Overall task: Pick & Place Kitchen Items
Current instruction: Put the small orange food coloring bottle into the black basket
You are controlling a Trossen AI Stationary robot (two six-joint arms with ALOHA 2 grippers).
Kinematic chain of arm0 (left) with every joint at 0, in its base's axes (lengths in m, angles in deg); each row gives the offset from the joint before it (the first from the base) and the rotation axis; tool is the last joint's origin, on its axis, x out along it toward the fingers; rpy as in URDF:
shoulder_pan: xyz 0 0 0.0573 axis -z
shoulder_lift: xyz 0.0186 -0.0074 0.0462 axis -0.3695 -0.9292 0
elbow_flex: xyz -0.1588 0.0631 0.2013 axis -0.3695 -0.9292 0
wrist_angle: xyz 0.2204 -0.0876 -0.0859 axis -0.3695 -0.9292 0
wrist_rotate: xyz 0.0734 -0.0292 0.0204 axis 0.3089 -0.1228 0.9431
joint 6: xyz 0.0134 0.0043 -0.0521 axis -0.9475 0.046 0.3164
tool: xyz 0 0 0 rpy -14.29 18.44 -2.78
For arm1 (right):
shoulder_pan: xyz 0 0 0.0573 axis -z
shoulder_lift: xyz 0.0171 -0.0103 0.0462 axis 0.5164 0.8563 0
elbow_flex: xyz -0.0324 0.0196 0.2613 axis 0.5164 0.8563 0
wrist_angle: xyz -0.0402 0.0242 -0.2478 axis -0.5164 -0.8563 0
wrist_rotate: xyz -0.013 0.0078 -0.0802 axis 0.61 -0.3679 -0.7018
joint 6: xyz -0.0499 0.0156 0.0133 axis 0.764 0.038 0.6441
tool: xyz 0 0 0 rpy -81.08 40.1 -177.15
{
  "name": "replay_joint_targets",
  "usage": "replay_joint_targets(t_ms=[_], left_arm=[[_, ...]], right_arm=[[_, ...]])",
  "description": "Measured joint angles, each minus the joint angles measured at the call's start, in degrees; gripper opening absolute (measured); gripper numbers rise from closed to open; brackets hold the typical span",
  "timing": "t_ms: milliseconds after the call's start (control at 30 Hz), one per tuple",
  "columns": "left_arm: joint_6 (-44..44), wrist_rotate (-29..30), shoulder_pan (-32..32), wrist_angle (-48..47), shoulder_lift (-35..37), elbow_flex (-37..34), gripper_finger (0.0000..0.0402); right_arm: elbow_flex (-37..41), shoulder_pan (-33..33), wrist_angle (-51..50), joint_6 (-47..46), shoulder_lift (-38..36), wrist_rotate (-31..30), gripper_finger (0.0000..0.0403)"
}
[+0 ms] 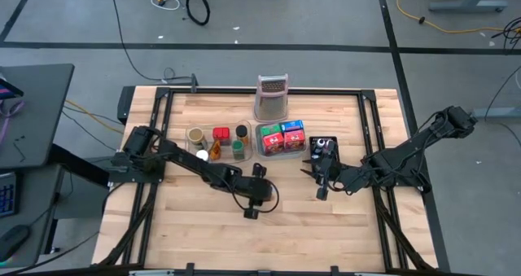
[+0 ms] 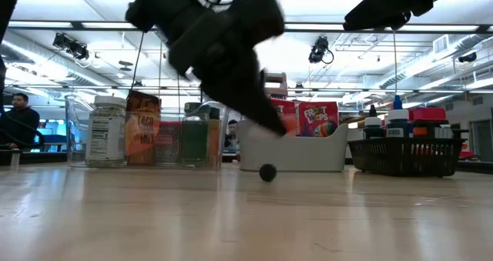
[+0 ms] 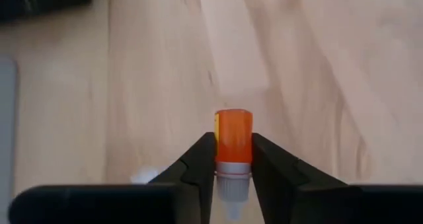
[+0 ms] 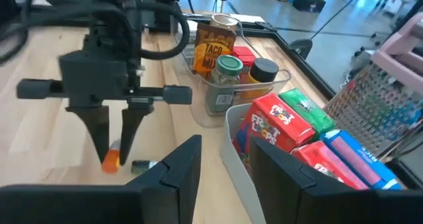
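Note:
The orange end (image 3: 234, 135) is short of my right gripper's open fingers, so my left gripper should first lift the bottle about 9 cm and move it about 6 cm toward them before it opens.
My left gripper (image 3: 233, 174) is near the table's middle (image 1: 252, 209), pointing down and shut on a small food coloring bottle with an orange end and a white cap. My right gripper (image 4: 228, 168) is open and holds nothing. It hovers in front of the black tray (image 1: 324, 144), facing the left gripper (image 4: 114, 151). Jars, bottles and a taco packet (image 4: 213, 42) stand in the clear tray (image 1: 216, 142). Red, green and blue boxes (image 1: 282, 136) stand in the grey tray (image 4: 231, 145). My left gripper pinches the food coloring bottle between its two fingers, near the white cap (image 3: 233, 168) behind the orange end. The fingers (image 4: 127, 128) come from above, pointing down. The orange end (image 4: 110, 159) sticks out below the fingertips, close above the wood; whether it touches the table I cannot tell.
A tall metal grater (image 1: 273, 97) stands at the far edge behind the trays. A small pale piece (image 4: 142, 164) lies on the wood beside the left gripper, and a small dark round thing (image 2: 267, 172) sits on the table. Bare wood stretches toward the near edge (image 1: 260, 243).

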Motion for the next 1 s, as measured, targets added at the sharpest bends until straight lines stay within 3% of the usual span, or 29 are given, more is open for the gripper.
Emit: replay_joint_targets(t_ms=[200,400,500,667,867,1000], left_arm=[[-5.65,0.66,0.00,0.22,0.12,4.82,0.0100],[-13.17,7.06,-0.01,0.36,0.18,8.59,0.0088],[-15.97,10.48,-0.02,0.46,0.24,9.72,0.0093],[-17.88,13.40,-0.01,0.55,0.31,10.55,0.0102],[-14.86,11.37,0.00,0.66,0.33,10.55,0.0093],[-14.13,13.65,0.00,0.74,0.38,10.55,0.0094]], right_arm=[[0.00,0.37,0.47,-4.77,0.00,-0.04,0.0136],[0.00,1.53,0.68,-5.88,-0.02,0.37,0.0136],[0.00,1.51,-0.89,-5.21,-0.02,5.03,0.0136],[0.00,1.25,-0.33,6.97,2.25,13.91,0.0136],[0.02,0.92,4.83,21.27,8.92,17.12,0.0136],[0.02,0.95,9.16,25.55,13.12,15.93,0.0136]])
